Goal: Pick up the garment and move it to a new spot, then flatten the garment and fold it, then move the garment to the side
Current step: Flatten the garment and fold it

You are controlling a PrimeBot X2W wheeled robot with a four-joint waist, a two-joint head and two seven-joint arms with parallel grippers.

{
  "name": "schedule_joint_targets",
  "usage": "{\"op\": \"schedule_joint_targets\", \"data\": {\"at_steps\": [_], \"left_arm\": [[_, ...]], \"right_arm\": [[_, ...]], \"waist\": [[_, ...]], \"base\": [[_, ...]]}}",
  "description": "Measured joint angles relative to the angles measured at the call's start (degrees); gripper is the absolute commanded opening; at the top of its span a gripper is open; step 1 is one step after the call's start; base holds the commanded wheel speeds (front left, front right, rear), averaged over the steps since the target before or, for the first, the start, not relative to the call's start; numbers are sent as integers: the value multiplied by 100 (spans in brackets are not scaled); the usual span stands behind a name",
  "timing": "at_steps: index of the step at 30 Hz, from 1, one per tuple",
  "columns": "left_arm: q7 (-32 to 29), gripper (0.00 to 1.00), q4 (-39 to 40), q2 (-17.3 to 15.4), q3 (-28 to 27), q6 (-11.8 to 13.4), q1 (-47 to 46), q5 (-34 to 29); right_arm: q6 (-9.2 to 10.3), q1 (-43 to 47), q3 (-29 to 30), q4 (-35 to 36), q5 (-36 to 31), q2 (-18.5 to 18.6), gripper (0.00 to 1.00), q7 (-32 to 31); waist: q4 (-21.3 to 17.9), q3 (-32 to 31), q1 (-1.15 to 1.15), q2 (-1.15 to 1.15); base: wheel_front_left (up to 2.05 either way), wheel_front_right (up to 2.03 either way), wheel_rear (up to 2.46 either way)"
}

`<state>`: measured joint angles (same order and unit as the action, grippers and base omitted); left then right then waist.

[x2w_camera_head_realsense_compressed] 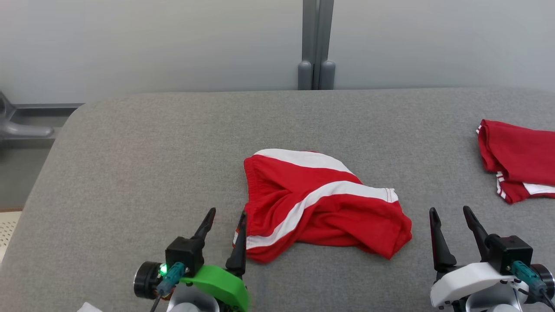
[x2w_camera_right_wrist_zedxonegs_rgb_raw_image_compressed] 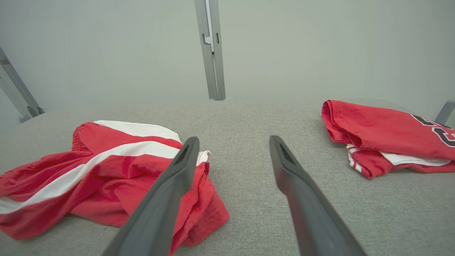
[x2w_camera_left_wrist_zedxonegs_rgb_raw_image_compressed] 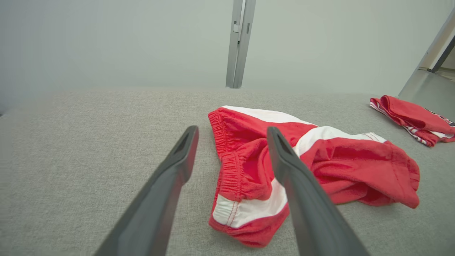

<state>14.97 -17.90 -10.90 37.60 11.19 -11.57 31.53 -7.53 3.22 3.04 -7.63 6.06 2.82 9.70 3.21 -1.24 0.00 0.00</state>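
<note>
The white waistband edge point(x2w_camera_head_realsense_compressed: 250, 242) point(x2w_camera_left_wrist_zedxonegs_rgb_raw_image_compressed: 226, 209) of the shorts stands up in a gathered fold, while the legs lie slack. The robot's left gripper will grab the shorts by that edge next.
The garment point(x2w_camera_head_realsense_compressed: 316, 203) is a pair of red shorts with white stripes, lying crumpled in the middle of the grey padded table point(x2w_camera_head_realsense_compressed: 130, 164). In the left wrist view the garment point(x2w_camera_left_wrist_zedxonegs_rgb_raw_image_compressed: 320, 167) has its elastic waistband toward my left fingers. My left gripper point(x2w_camera_head_realsense_compressed: 226, 216) stands open at the garment's near left corner, its right finger at the cloth edge, holding nothing. My right gripper point(x2w_camera_head_realsense_compressed: 452, 214) is open and empty, just right of the garment. The right wrist view has the garment point(x2w_camera_right_wrist_zedxonegs_rgb_raw_image_compressed: 106, 177) at lower left, behind my left finger.
A second red garment point(x2w_camera_head_realsense_compressed: 518, 158) with white trim and dark lettering lies folded at the table's right edge, also in the right wrist view point(x2w_camera_right_wrist_zedxonegs_rgb_raw_image_compressed: 387, 137). A grey post point(x2w_camera_head_realsense_compressed: 316, 43) rises behind the table against a pale wall. Bare table surface spreads to the left and far side.
</note>
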Motion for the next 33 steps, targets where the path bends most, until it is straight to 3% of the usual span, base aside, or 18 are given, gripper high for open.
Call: {"op": "schedule_joint_targets", "data": {"at_steps": [8,27,33], "left_arm": [[7,100,200,34,-541,80,439,-103],[4,100,52,271,-1024,-171,620,-391],[-673,100,-487,63,-776,-495,564,-360]], "right_arm": [[0,1,7,31,-14,0,100,-2],[0,-53,-67,-14,82,0,100,47],[0,-57,-69,-26,81,0,100,47]], "waist": [[126,-73,0,0],[145,-67,0,0],[102,-2,0,0]], "base": [[0,0,0],[0,0,0],[0,0,0]]}}
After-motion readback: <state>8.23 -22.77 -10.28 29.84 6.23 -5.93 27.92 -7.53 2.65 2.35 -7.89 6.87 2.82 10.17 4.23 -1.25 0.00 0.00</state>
